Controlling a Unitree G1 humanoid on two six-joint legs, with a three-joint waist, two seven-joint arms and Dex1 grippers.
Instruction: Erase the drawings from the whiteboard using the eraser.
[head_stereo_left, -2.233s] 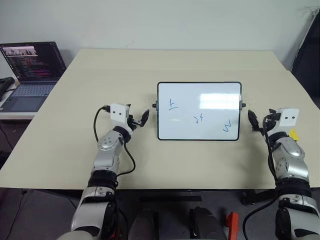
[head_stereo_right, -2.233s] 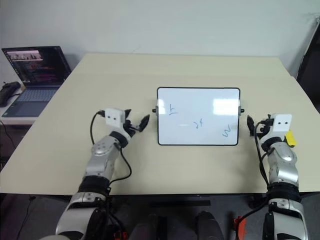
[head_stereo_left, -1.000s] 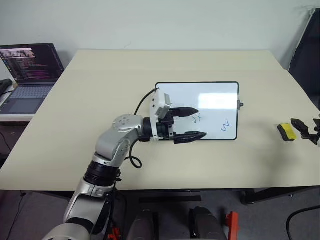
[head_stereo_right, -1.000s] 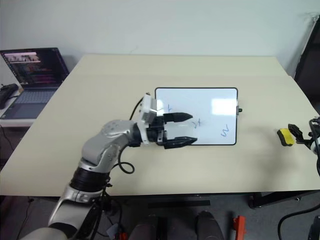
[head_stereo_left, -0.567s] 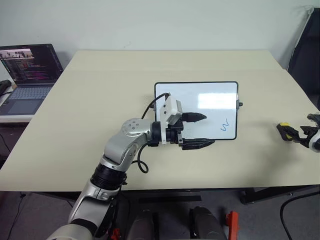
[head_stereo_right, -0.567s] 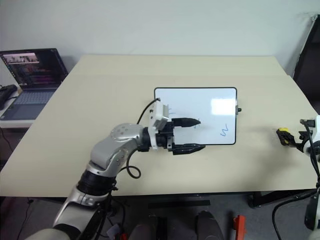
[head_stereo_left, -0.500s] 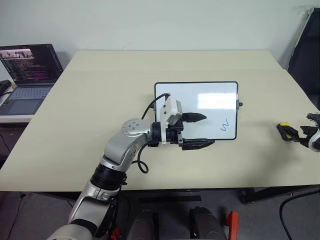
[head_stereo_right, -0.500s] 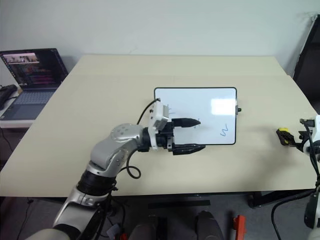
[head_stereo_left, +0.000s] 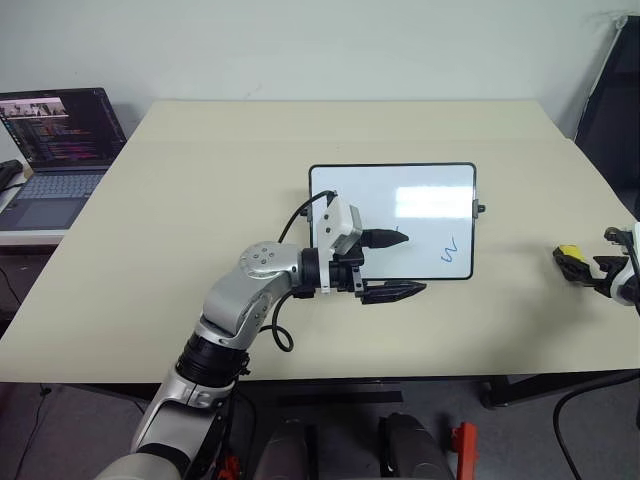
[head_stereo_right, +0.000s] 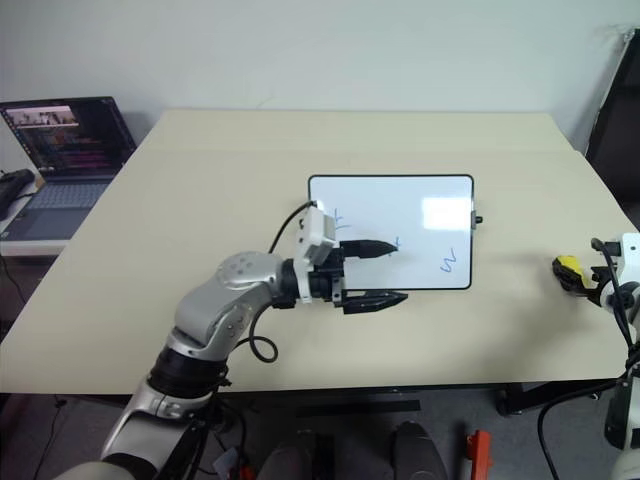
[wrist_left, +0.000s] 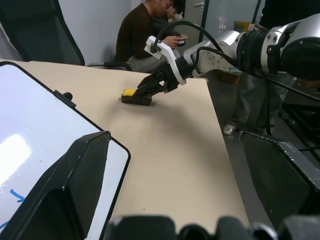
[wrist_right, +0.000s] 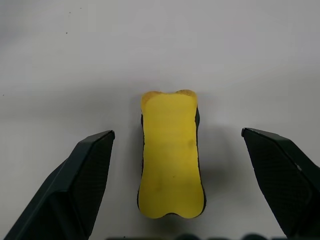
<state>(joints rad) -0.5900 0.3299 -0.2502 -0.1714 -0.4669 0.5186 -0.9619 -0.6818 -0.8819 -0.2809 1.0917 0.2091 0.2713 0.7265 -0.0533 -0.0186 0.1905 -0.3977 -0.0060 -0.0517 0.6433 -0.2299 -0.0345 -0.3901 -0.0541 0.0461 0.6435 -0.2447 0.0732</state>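
The fingers of my right gripper are on either side of the yellow eraser's long sides, so closing now would catch the eraser and it is time to close.
The whiteboard (head_stereo_left: 392, 200) lies flat at mid-table, with blue drawings on it: a squiggle (head_stereo_left: 450, 250) near its right end and small marks (head_stereo_right: 340, 214) near its left. My left gripper (head_stereo_left: 413, 263) hangs open over the board's front edge, one finger above the board, the other above the table. The yellow eraser (wrist_right: 171, 155) lies on the table at the far right (head_stereo_left: 568, 252). My right gripper (wrist_right: 177, 134) is open with a finger on each side of the eraser, not touching it. The left wrist view also shows the eraser (wrist_left: 131, 95) under the right gripper (wrist_left: 152, 86).
An open laptop (head_stereo_left: 60, 140) stands on a side desk at the far left. The beige table (head_stereo_left: 200, 180) has free room all around the board. The eraser lies close to the table's right edge. People (wrist_left: 145, 35) sit beyond that edge.
Since two seconds ago the left gripper swung from beside the board to over its front edge. The right gripper went out to the eraser and has sunk around it.
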